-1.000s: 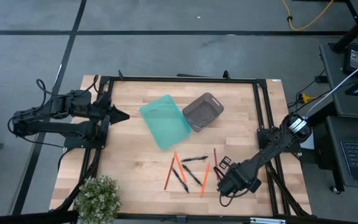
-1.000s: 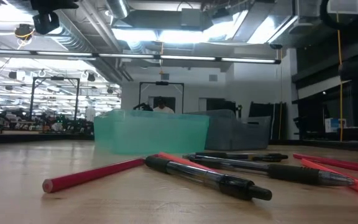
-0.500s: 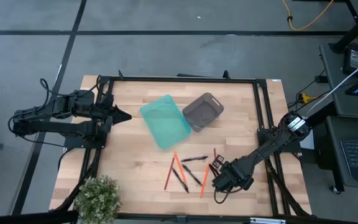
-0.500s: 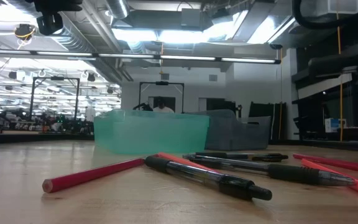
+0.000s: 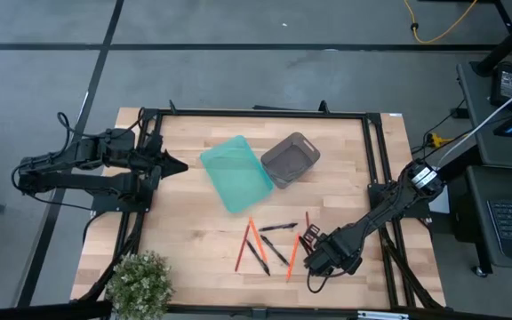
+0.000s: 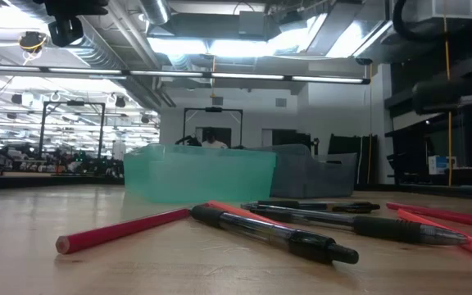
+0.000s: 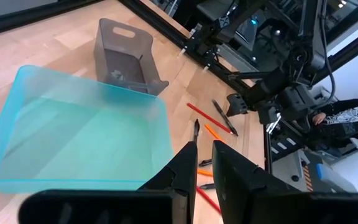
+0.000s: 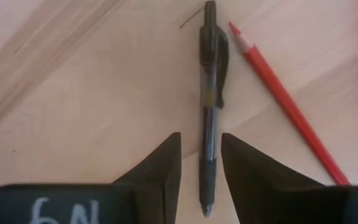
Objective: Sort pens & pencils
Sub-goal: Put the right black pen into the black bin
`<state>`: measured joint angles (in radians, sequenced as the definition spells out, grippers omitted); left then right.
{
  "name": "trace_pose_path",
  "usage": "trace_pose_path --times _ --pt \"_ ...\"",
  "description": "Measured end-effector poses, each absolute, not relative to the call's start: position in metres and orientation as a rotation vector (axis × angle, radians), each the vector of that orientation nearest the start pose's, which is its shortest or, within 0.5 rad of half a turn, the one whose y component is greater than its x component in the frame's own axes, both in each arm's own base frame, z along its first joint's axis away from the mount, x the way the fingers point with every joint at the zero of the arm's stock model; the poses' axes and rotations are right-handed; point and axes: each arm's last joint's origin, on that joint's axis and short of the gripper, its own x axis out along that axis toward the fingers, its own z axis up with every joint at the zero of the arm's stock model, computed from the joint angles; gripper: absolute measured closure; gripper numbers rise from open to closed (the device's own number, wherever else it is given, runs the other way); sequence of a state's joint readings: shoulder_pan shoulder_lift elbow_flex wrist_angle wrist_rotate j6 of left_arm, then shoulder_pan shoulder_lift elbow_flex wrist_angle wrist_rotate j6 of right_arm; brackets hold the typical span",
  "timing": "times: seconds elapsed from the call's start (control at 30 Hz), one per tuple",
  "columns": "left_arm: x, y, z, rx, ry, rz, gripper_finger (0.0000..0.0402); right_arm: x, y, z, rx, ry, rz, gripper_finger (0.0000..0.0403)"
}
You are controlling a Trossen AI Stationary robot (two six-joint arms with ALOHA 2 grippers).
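My right gripper grips the black pen by its clear body (image 5: 279,227) next, to sort the pens into the grey bin (image 5: 289,160).
Several black pens (image 5: 278,228) and orange-red pencils (image 5: 253,234) lie flat and scattered on the wooden table near its front edge. In the low view the pens (image 6: 277,233) and pencils (image 6: 121,229) lie in the foreground. My right gripper (image 5: 308,240) points down over the right end of the scatter. It is open, with its fingers (image 8: 166,171) on either side of one black pen (image 8: 210,106), near the pen's tip. A red pencil (image 8: 284,106) lies beside that pen. My left gripper (image 7: 205,149) hovers at the table's far left, narrowly open and holding nothing.
A teal bin (image 5: 236,173) and a grey bin (image 5: 290,158) stand side by side at the table's far middle. A potted plant (image 5: 140,283) sits at the near left corner. A black frame (image 5: 376,160) runs along the table's edges.
My right gripper has shifted a little toward the table's left, in over the right end of the scattered pens, and has tipped to point more steeply down. The pens and pencils have not moved.
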<state>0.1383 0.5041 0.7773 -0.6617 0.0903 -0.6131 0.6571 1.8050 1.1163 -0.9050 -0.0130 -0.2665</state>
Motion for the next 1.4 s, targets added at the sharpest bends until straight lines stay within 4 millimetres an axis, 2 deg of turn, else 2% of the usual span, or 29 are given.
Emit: trace_pose_path --times 0.67,1.1,1.4 --pt "0.097 0.011 0.318 -0.655 0.36 0.165 0.0358 0.236 0.183 0.132 -0.694 1.414 0.735 0.029" --pt "0.097 0.011 0.318 -0.655 0.36 0.165 0.0358 0.237 0.183 0.131 -0.651 1.421 0.694 0.0365" --pt "0.097 0.011 0.318 -0.655 0.36 0.165 0.0358 0.237 0.183 0.132 -0.606 1.445 0.647 0.0368"
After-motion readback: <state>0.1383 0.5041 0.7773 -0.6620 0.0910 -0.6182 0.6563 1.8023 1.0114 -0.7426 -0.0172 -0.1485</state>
